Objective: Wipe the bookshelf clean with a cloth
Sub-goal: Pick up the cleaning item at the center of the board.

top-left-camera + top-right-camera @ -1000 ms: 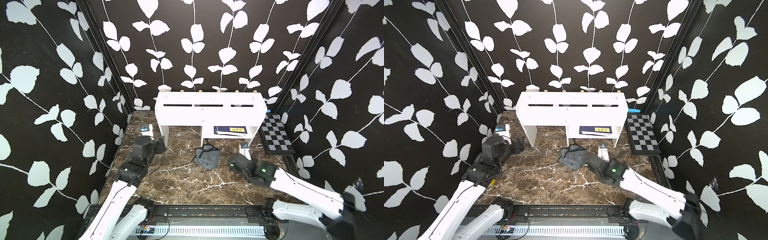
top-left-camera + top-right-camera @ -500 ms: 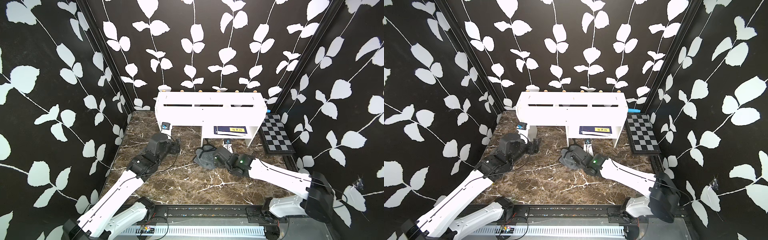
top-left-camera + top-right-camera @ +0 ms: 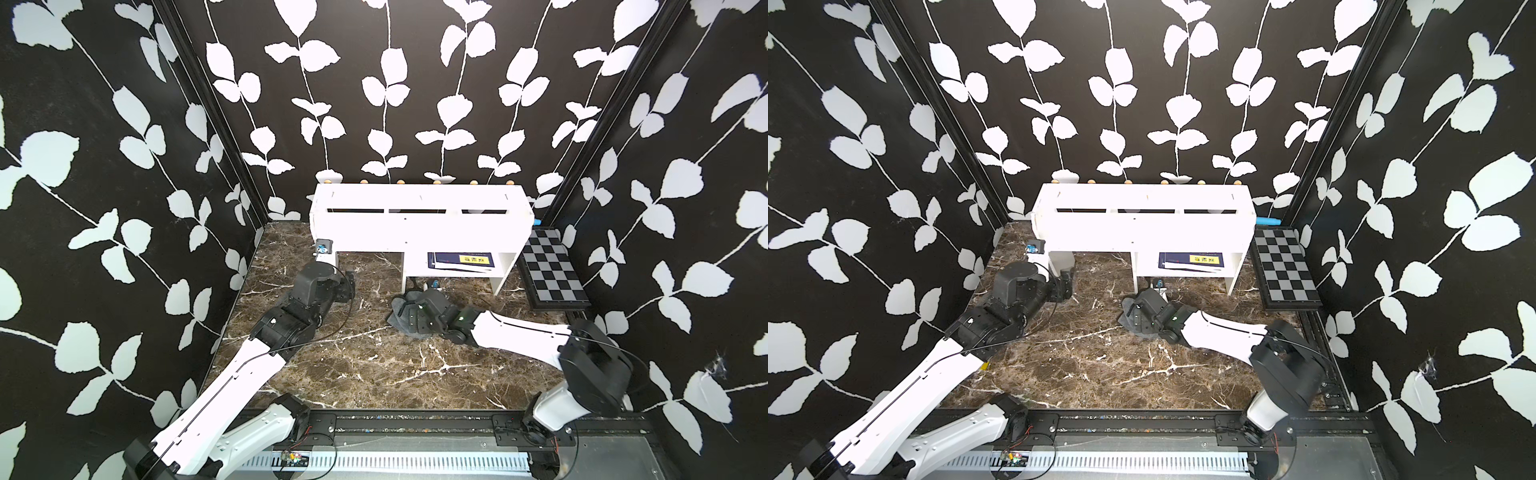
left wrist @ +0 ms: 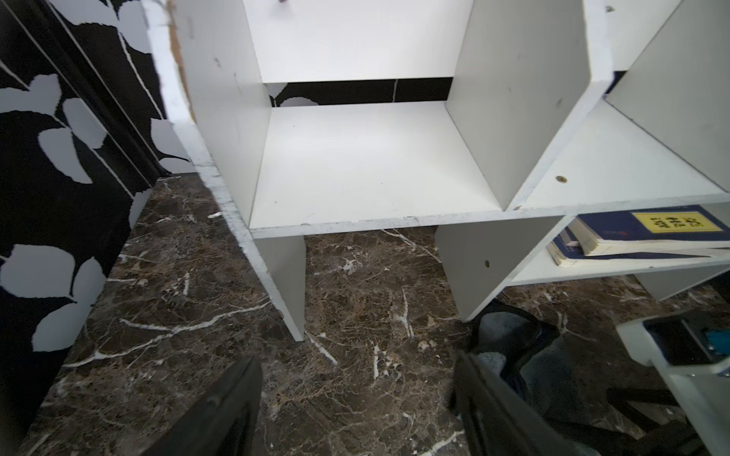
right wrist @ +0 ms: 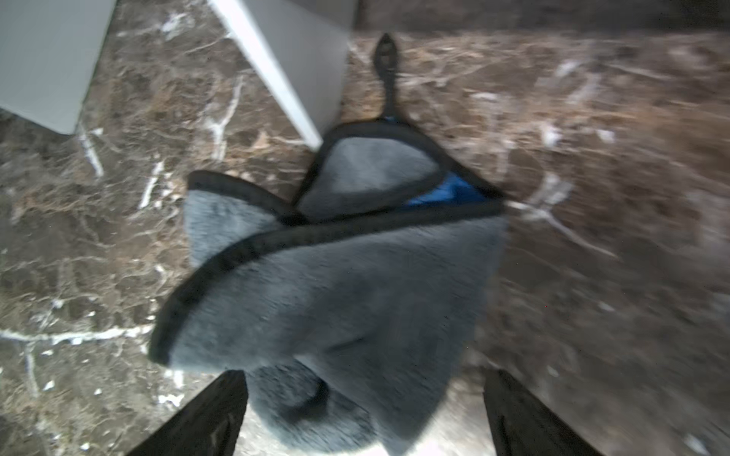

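I will reach the cloth point(image 3: 395, 324) with my right gripper and take hold of its crumpled near end, so the folds toward the shelf stay free to wipe the bookshelf.
The white bookshelf point(image 3: 419, 220) point(image 3: 1142, 226) stands against the back wall. Its empty left compartment point(image 4: 355, 166) fills the left wrist view. The dark grey cloth point(image 5: 335, 296) lies crumpled on the marble floor by the shelf's middle leg point(image 5: 284, 59), with its black loop toward the shelf. My right gripper point(image 5: 365, 379) is open low over the cloth point(image 3: 395, 324) point(image 3: 1126, 323), its fingers either side of the near end. My left gripper point(image 4: 357, 367) point(image 3: 350, 287) is open and empty over bare floor near the shelf's left leg, with the cloth point(image 4: 553, 371) off to one side.
Dark blue books with a yellow label point(image 3: 459, 259) point(image 4: 640, 233) lie on the shelf's lower right board. A black-and-white checkered board point(image 3: 552, 278) lies right of the shelf. Patterned walls close in on three sides. A small blue object point(image 3: 1266, 221) sits behind the shelf's right end.
My right arm has swung left and forward until its gripper is over the cloth. My left arm has reached forward and right toward the shelf's left leg. The cloth has stayed put.
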Motion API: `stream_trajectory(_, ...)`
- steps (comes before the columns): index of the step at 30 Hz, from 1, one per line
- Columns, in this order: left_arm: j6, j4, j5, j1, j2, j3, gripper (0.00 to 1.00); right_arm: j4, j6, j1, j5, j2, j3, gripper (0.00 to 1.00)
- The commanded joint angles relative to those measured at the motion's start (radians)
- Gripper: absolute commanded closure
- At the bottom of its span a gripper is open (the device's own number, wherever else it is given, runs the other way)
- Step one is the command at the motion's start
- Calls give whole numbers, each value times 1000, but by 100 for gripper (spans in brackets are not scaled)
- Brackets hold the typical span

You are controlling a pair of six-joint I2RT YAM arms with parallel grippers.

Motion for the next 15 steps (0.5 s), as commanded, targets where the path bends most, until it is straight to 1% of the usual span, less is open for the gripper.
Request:
stream_trajectory(1, -34, -75, -101, -3, -26, 25, 22, 67, -45, 28, -69, 75, 58, 7)
stream_trajectory(4, -69, -117, -167, -2, -29, 32, 21, 6, -57, 65, -39, 165, 136, 9)
stream_trajectory(7, -72, -142, -189, 3, -25, 53, 17, -83, -34, 80, 33, 232, 191, 11)
stream_trajectory(8, -73, -155, -186, 8, -18, 68, 17, -97, -24, 79, 45, 246, 195, 13)
stream_trajectory(9, -80, -166, -178, 20, -8, 83, 16, -101, -15, 76, 53, 258, 192, 18)
stream_trajectory(10, -87, -174, -165, 38, 1, 101, 16, -102, -9, 72, 53, 265, 186, 26)
stream_trajectory(12, -90, -170, -110, 98, 28, 130, 18, -82, -1, 55, 23, 274, 164, 46)
stream_trajectory(15, -64, -108, -38, 193, 73, 184, 18, -72, 1, 46, 20, 249, 133, 83)
